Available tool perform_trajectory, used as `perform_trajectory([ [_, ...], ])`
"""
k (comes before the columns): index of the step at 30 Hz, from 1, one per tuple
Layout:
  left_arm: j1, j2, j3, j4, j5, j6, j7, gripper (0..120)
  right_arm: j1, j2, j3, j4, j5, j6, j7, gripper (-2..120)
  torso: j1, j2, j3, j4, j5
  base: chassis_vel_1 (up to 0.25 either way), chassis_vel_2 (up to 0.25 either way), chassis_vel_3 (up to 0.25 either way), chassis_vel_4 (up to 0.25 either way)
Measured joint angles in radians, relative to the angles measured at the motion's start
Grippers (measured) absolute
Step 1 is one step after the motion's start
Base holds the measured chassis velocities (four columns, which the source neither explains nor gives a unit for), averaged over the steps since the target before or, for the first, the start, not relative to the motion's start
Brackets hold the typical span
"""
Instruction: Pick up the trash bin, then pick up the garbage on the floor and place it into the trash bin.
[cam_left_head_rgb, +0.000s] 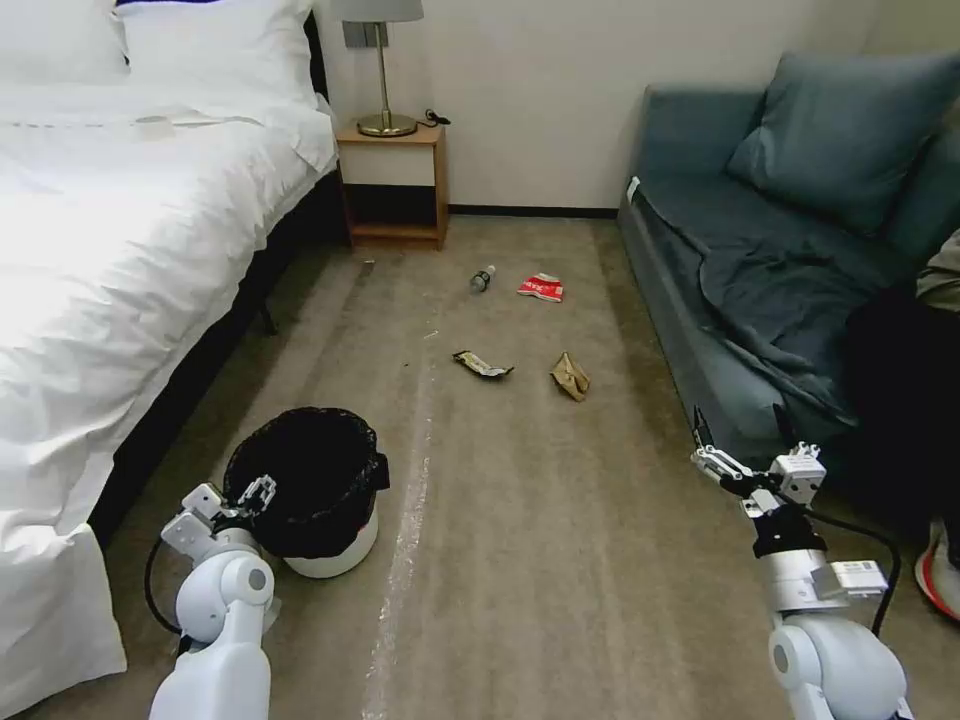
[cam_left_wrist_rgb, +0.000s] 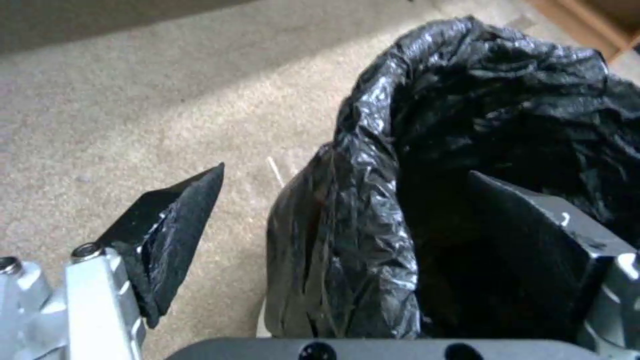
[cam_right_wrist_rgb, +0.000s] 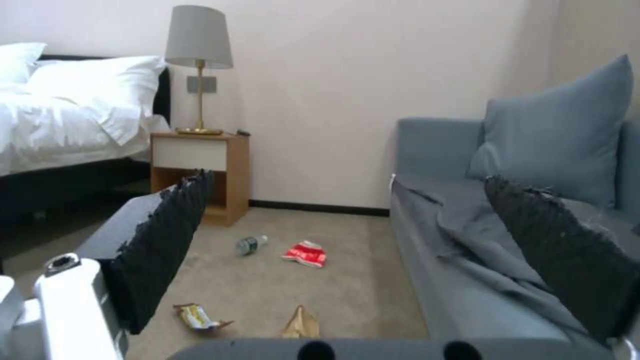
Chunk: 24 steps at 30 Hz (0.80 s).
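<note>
Next, my left gripper grabs the trash bin by its thin bagged rim, as the trash bin's round body (cam_left_head_rgb: 334, 546) is far too wide for the fingers.
The trash bin (cam_left_head_rgb: 335, 548), white with a black bag (cam_left_wrist_rgb: 480, 100) folded over its rim, stands on the carpet beside the bed. My left gripper (cam_left_head_rgb: 258, 492) is open at the bin's near-left rim. In the left wrist view its jaws straddle the bagged rim (cam_left_wrist_rgb: 347, 172), one finger (cam_left_wrist_rgb: 170, 235) outside and the other down inside the bin. Farther up the floor lies the garbage: a clear bottle (cam_left_head_rgb: 482, 279), a red-and-white packet (cam_left_head_rgb: 541, 288), a yellow-black wrapper (cam_left_head_rgb: 482, 364) and a brown paper bag (cam_left_head_rgb: 570, 377). My right gripper (cam_left_head_rgb: 745, 440) hangs open and holds nothing, near the sofa front.
The white bed (cam_left_head_rgb: 120, 250) runs along the left, close behind the bin. A wooden nightstand (cam_left_head_rgb: 392, 185) with a lamp stands at the far wall. The blue sofa (cam_left_head_rgb: 760, 280) lines the right side. Open carpet lies between them.
</note>
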<state>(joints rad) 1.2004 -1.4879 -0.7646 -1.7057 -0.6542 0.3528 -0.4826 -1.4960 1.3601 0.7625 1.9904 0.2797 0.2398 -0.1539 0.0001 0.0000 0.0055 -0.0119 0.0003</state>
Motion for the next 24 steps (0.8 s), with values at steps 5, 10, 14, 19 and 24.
perform_trajectory([
  [5,-0.01,0.0,-0.002,0.023,-0.006,-0.005,0.012,79,0.0,0.005,-0.002,-0.004,-0.004,0.006,-0.001,100,0.0,0.0,0.0,0.0003,0.0005,0.0,0.0,0.0,0.0],
  [10,-0.012,-0.001,0.003,0.03,-0.006,-0.006,0.017,64,0.0,0.005,-0.001,-0.004,-0.004,0.008,-0.001,100,0.0,0.0,0.0,0.0004,0.0004,0.0,0.0,0.0,0.0],
  [14,-0.007,-0.003,0.008,0.03,-0.006,-0.007,0.018,49,0.0,0.005,0.001,-0.005,-0.003,0.01,-0.001,100,0.0,0.0,0.0,0.0002,0.0003,0.0,0.0,0.0,0.0],
  [19,-0.001,-0.006,0.009,0.03,-0.004,-0.009,0.027,32,0.002,0.007,0.001,-0.005,-0.002,0.01,0.0,100,0.0,0.0,0.0,0.0002,0.0003,0.0,0.0,0.0,0.0],
  [24,0.009,-0.007,0.011,0.029,-0.002,-0.011,0.033,14,0.004,0.007,0.0,-0.006,0.0,0.01,0.0,100,0.0,0.0,0.0,0.0001,0.0002,0.0,0.0,0.0,0.0],
])
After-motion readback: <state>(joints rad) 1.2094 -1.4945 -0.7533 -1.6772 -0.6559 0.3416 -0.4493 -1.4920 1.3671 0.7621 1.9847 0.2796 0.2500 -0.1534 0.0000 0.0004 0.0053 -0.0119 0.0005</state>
